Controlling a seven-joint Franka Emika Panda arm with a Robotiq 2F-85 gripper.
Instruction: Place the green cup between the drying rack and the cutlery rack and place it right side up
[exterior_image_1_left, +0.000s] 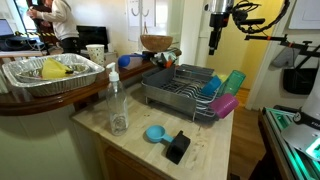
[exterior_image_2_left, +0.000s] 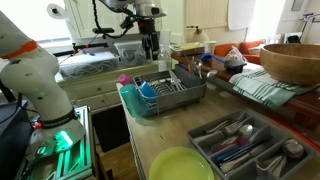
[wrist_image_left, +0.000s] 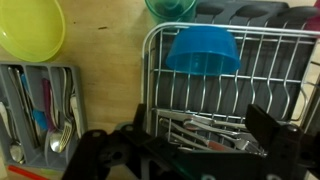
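The green cup's base needs to stay free so the green cup can be set right side up. My gripper should next grab the green cup from above, across its outer sides near its rim.
The green cup (exterior_image_1_left: 233, 81) lies tilted at one end of the dark wire drying rack (exterior_image_1_left: 178, 92), just above a magenta cup (exterior_image_1_left: 224, 105). In the wrist view only the green cup's edge (wrist_image_left: 170, 7) shows at the top, beyond the drying rack (wrist_image_left: 255, 75). The cutlery rack (exterior_image_2_left: 245, 146) is a grey divided tray of cutlery beside the drying rack (exterior_image_2_left: 170, 97); the wrist view shows the cutlery rack (wrist_image_left: 40, 110) at the left. My gripper (exterior_image_1_left: 214, 42) hangs high above the drying rack, open and empty. In the wrist view the gripper (wrist_image_left: 200, 130) is over the rack's utensil end.
A blue bowl (wrist_image_left: 203, 50) stands in the rack. A yellow-green plate (wrist_image_left: 30, 25) lies by the cutlery tray. On the counter are a pump bottle (exterior_image_1_left: 117, 100), a small blue cup (exterior_image_1_left: 155, 133) and a black object (exterior_image_1_left: 177, 147). A wooden bowl (exterior_image_2_left: 295, 60) sits behind.
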